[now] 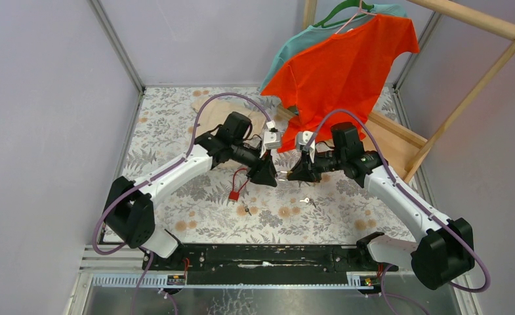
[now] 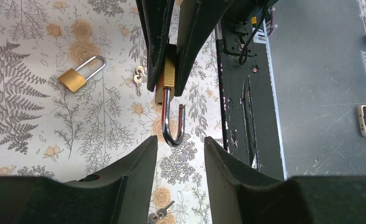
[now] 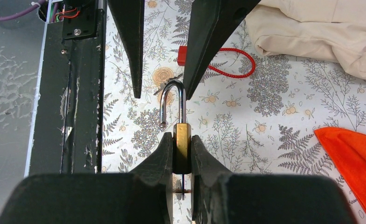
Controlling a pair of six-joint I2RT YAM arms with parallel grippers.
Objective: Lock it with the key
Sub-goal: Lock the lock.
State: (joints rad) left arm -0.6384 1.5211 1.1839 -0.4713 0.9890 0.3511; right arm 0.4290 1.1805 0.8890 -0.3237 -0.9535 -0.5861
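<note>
My left gripper closes on the shackle now, since its fingers reach past the shackle's bend between them, so closing now would catch the shackle.
My right gripper (image 3: 182, 136) is shut on the body of a brass padlock (image 3: 182, 150). Its steel shackle (image 3: 173, 100) stands open and points at the left arm. A thin key (image 3: 183, 186) sticks out of the padlock's underside, between the right fingers. My left gripper (image 2: 181, 144) is open, its two fingertips either side of the shackle's (image 2: 174, 127) bend and apart from it. In the top view the two grippers (image 1: 271, 174) (image 1: 295, 174) meet nose to nose above the middle of the table.
A second brass padlock (image 2: 78, 74) lies on the floral cloth, with loose keys (image 2: 138, 77) (image 2: 160, 212) near it. A red lock with a cable (image 1: 233, 194) and a beige cloth (image 3: 321, 32) lie there too. An orange shirt (image 1: 340, 72) hangs on a wooden rack (image 1: 477, 85).
</note>
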